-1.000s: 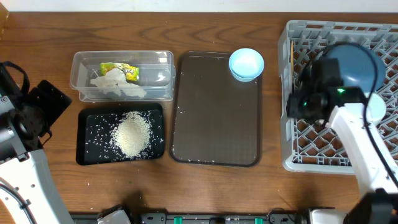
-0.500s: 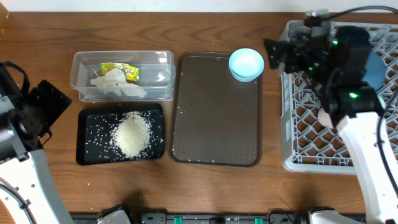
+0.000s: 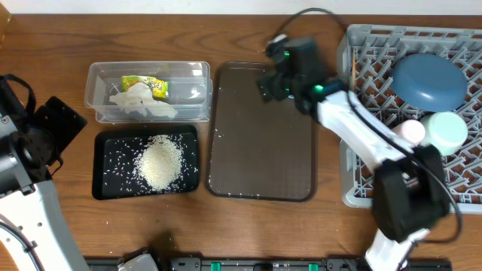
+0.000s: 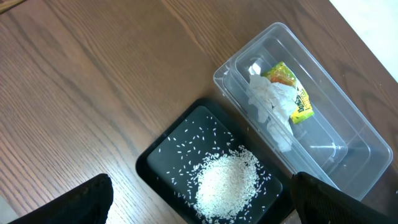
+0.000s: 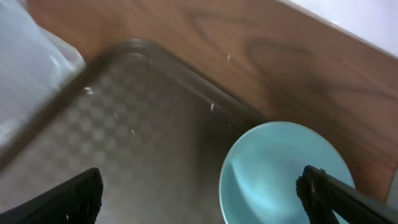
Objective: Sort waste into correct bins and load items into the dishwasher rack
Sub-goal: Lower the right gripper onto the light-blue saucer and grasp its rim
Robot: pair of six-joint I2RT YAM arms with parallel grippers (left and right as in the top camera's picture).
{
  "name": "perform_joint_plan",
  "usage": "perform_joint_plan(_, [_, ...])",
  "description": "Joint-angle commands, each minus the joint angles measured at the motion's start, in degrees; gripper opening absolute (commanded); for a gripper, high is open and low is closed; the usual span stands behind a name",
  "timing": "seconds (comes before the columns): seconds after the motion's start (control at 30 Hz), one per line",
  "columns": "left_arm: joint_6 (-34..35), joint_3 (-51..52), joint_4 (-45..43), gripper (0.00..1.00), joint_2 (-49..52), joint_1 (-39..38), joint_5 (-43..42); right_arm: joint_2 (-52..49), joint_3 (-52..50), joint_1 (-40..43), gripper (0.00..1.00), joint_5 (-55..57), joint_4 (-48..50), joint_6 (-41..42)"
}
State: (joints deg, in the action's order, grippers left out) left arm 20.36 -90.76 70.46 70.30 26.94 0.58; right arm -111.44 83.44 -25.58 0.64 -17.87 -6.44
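The light blue bowl (image 5: 283,174) should go into the grey dishwasher rack, so the robot's right gripper should grab it by its rim (image 5: 226,163) next.
My right gripper (image 3: 282,77) hangs open over the far right corner of the brown tray. In its wrist view the light blue bowl (image 5: 283,174) lies below my right gripper (image 5: 202,190), toward the right finger; overhead the arm hides that bowl. The grey dishwasher rack (image 3: 361,184) holds the dark blue dish (image 3: 429,81), the mint-green bowl (image 3: 444,129) and the pink cup (image 3: 410,131). Tissue (image 3: 139,104) and the green-and-yellow wrapper (image 3: 147,84) lie in the clear tub (image 3: 98,75). Rice (image 3: 160,164) is heaped in the black tray (image 3: 105,147). My left gripper (image 3: 59,124) is open at the left, empty.
The brown serving tray (image 3: 260,150) lies between the bins and the rack, with a few stray grains on it. In the left wrist view the rice (image 4: 227,183), black tray (image 4: 168,155) and clear tub (image 4: 348,124) lie below my left gripper (image 4: 200,186). Bare wooden table surrounds everything.
My right arm has swung left from above the rack to over the light blue bowl, its jaws now wide apart. The left arm has stayed put.
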Motion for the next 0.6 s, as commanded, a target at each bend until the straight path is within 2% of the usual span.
perform_joint_plan(0.0, [-0.2,-0.4,0.0,0.93,0.1,0.3,0.5,-3.3,7.4,-0.8,0.99,6.8,-3.2,-3.9])
perform_joint_plan(0.3, [-0.2,-0.4,0.0,0.93,0.1,0.3,0.5,-7.8,10.2,-0.7,0.99,7.9,-9.2,-2.8])
perform_joint_plan(0.47, [-0.2,-0.4,0.0,0.93,0.1,0.3,0.5,-9.9,10.2,-0.7,0.91,7.8,-11.3,-0.4])
perform_joint_plan(0.5, [-0.2,-0.4,0.0,0.93,0.1,0.3,0.5,-10.6,10.2,-0.7,0.85,7.9,-11.3,-0.2])
perform_joint_plan(0.57, [-0.2,-0.4,0.0,0.93,0.1,0.3,0.5,-11.6,10.2,-0.7,0.64,8.0,-11.5,1.3])
